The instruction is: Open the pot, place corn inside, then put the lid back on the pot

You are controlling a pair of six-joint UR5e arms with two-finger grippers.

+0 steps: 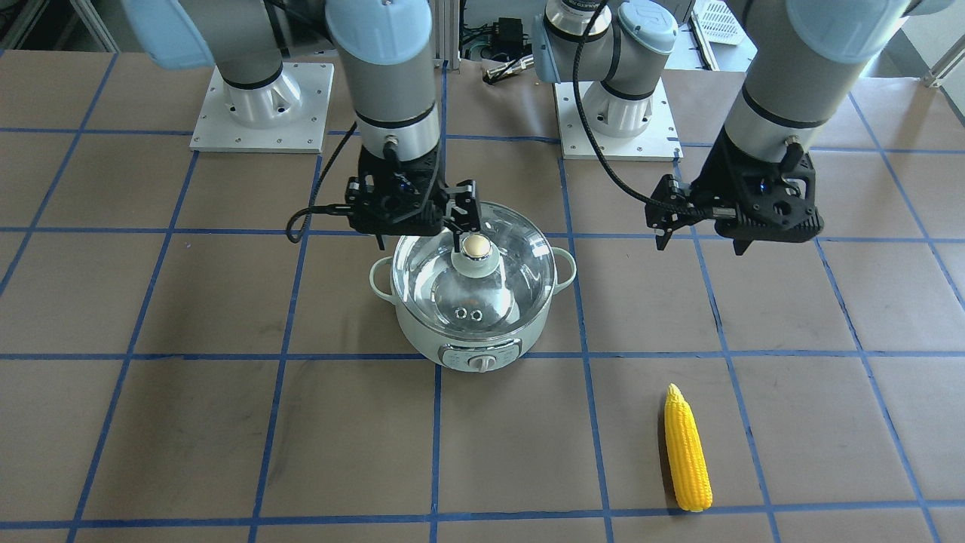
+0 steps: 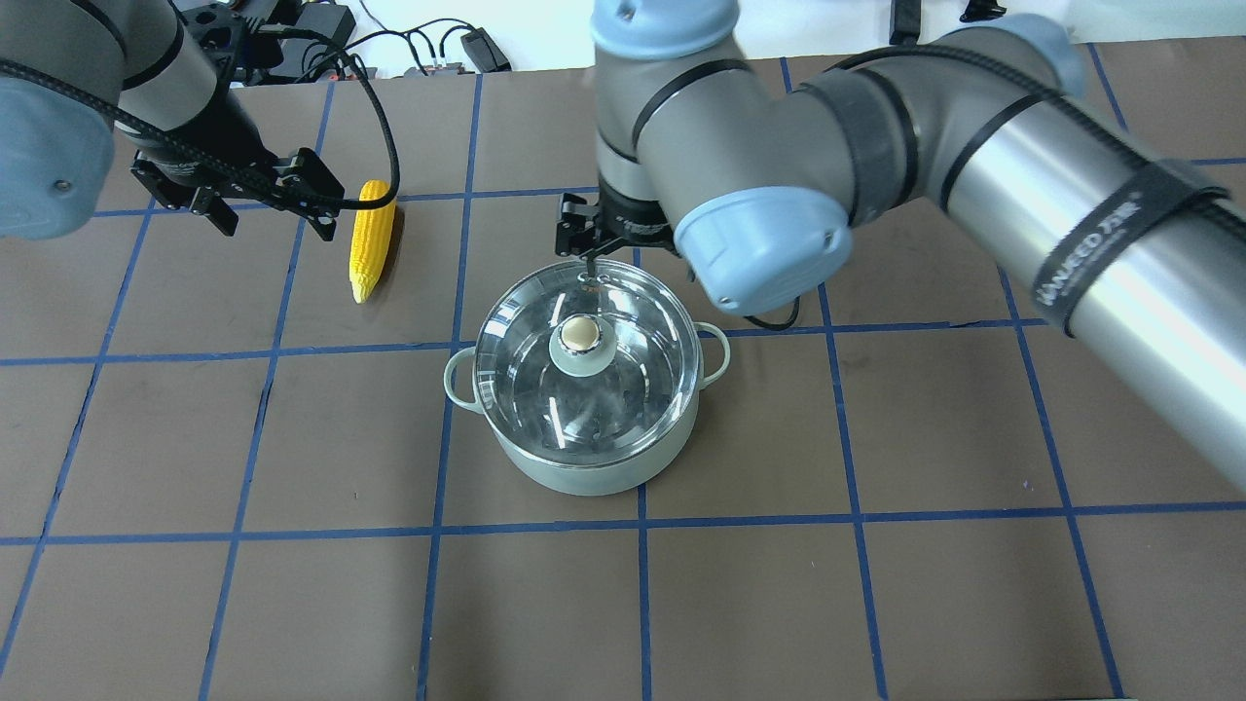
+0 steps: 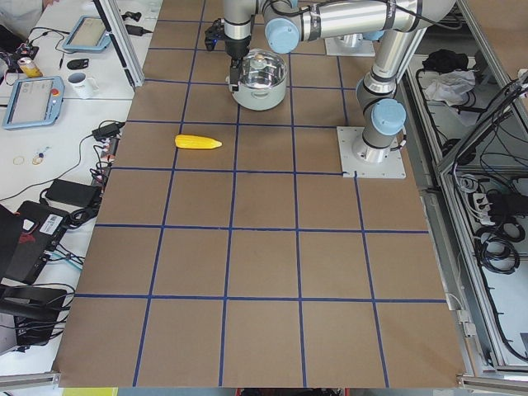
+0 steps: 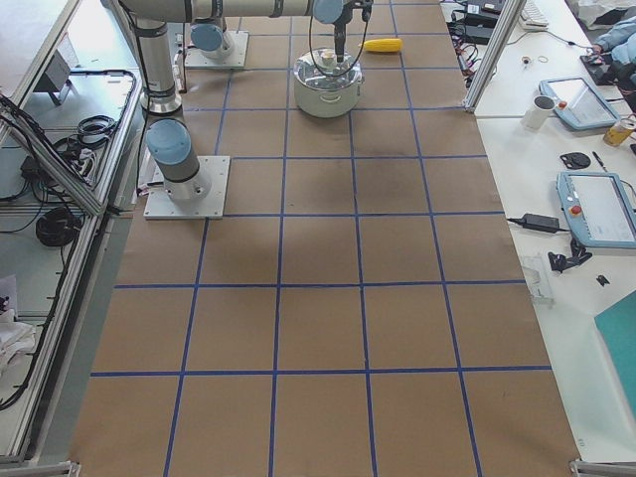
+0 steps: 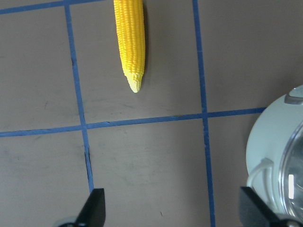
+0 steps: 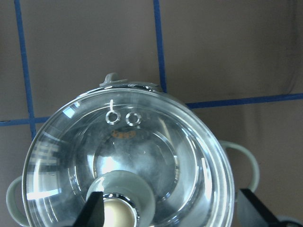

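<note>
The glass lid is far wider than the fingers of my right gripper can open. My right gripper needs to grab the lid by its upright beige knob [image 1: 476, 245] next.
The mint-green pot [image 1: 482, 343] stands mid-table with the clear glass lid [image 1: 501, 290] on it, its beige knob [image 1: 476, 246] upright. My right gripper [image 1: 420, 240] hovers open and empty above the lid, close to its knob. In the right wrist view [image 6: 173, 213] the knob [image 6: 118, 213] lies between the fingers, close to one fingertip [image 6: 94, 208]. The yellow corn [image 1: 687, 452] lies flat on the table, apart from the pot. My left gripper [image 2: 279, 219] is open and empty, above the table beside the corn [image 2: 372, 239]. In the left wrist view [image 5: 175, 210] the corn [image 5: 129, 42] points its tip at the gripper.
Two arm base plates [image 1: 260, 143] [image 1: 618, 143] sit at the robot's side of the table. A white keyboard [image 1: 716, 19] lies behind them. Side benches with tablets and a mug [image 3: 82, 82] run along the operators' edge. The pot's side [image 5: 265, 142] shows in the left wrist view.
</note>
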